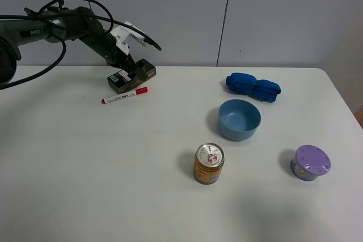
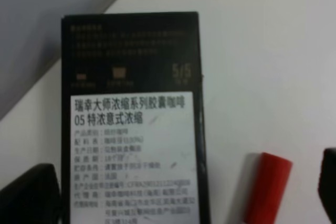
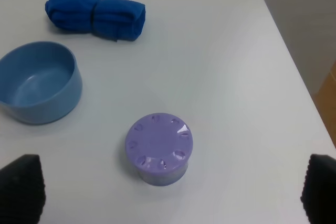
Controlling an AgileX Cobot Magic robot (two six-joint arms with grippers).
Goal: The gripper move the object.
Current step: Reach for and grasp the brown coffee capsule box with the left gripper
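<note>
Next, my left gripper grabs the black box by its white-labelled middle [image 1: 126,77] [image 2: 134,156] to move the box across the table.
The flat black-and-dark-green box [image 1: 148,72] with a white label lies at the far left of the table, near the back edge. My left gripper [image 1: 134,73] is down over its middle. In the left wrist view the box [image 2: 131,103] lies just left of the middle of the frame. The left gripper [image 2: 178,195] is open, with one dark fingertip [image 2: 29,195] beside the box and the other at the frame edge beyond the marker's red cap [image 2: 268,187]. My right gripper [image 3: 172,187] is open and empty above the purple container [image 3: 159,147]; it does not show in the exterior high view.
A red-capped white marker [image 1: 125,96] lies just in front of the box. A blue bowl [image 1: 239,119], a folded blue cloth [image 1: 253,86], an upright can [image 1: 209,163] and the round purple lidded container [image 1: 310,162] stand on the right half of the white table [image 1: 85,168].
</note>
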